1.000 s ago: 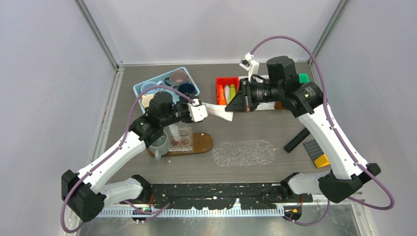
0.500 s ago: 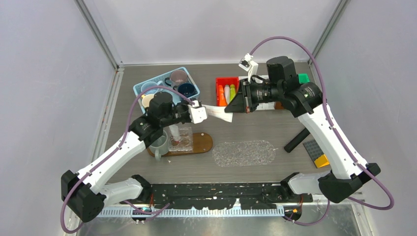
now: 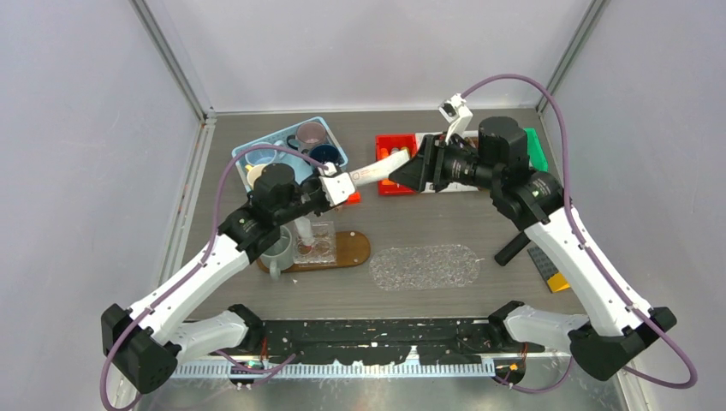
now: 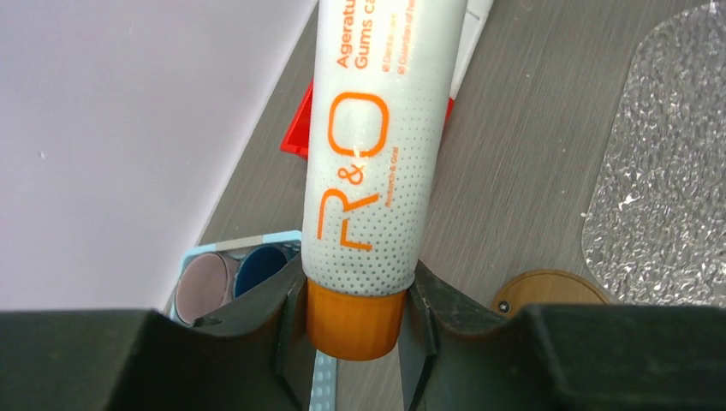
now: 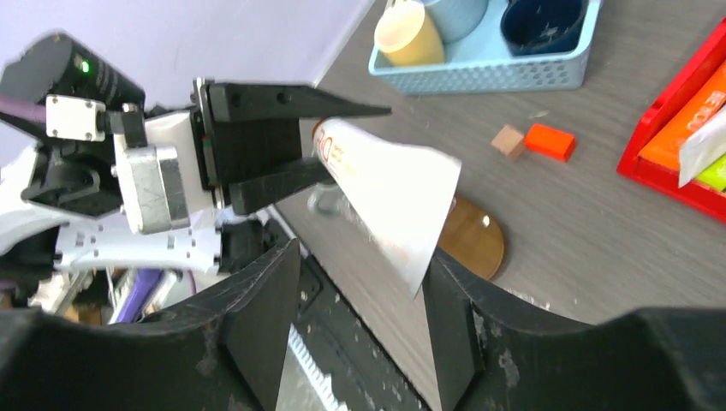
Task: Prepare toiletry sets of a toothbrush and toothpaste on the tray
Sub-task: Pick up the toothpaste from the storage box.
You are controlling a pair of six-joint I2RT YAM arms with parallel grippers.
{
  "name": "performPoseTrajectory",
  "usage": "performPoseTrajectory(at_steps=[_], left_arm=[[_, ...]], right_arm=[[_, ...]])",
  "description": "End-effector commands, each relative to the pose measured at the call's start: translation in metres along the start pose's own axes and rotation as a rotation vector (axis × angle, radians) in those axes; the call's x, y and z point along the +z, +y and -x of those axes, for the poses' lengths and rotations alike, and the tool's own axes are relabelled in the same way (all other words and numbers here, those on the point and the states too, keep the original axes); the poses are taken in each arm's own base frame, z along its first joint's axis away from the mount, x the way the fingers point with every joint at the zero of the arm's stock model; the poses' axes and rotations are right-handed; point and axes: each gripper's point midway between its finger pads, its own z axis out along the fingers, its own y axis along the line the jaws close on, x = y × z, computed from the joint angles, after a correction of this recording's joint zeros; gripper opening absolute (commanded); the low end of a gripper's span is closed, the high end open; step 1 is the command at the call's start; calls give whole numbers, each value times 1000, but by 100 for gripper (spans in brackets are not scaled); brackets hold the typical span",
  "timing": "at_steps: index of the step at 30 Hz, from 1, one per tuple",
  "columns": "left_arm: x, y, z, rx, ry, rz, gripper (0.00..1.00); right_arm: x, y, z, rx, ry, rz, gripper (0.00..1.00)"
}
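Note:
Next, the right gripper grabs the white toothpaste tube by its flat end (image 3: pixel 401 160), which leaves the cap end free to stand in the clear holder (image 3: pixel 317 241).
A white toothpaste (image 3: pixel 377 174) tube with orange lettering hangs in the air between the two arms. My left gripper (image 4: pixel 354 300) is shut on its orange cap (image 4: pixel 355 321), and the body (image 4: pixel 364 154) points away from that wrist. My right gripper (image 5: pixel 360 265) is open, and the tube's flat end (image 5: pixel 402 214) lies loose between its spread fingers. The wooden tray (image 3: pixel 349 248) carries a grey-green mug (image 3: pixel 276 250) and a clear holder (image 3: pixel 317 241). I cannot pick out a toothbrush in any view.
A blue basket (image 3: pixel 330 147) of coloured mugs stands at the back left, and a red bin (image 3: pixel 382 145) with more tubes at the back middle. Small brown (image 5: pixel 508 141) and orange (image 5: pixel 550 141) blocks lie on the table. A clear bubble mat (image 3: pixel 425 267) lies right of the tray.
My right gripper has opened, with the tube's flat end still between its fingers. The left gripper keeps the cap end, and the tube now tilts toward the back.

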Motion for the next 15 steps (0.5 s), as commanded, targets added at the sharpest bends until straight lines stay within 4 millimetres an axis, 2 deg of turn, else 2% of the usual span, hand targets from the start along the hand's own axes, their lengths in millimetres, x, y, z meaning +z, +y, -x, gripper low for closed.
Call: performPoseTrajectory(at_steps=[1,6,10,15], left_arm=[[-5,16,23,-138,-101,108,0],[-4,13,26,-164,-120,111,0],[-2,9,28,-159,-124,100,0],[-1,3,28,-147,-136,81,0]], right_arm=[[2,5,42,35,-251,21,61],[18,-5,41,128,-289,34,59],[26,-11,52,182,-367,50,57],[37,-28,56,248,-423,12,47]])
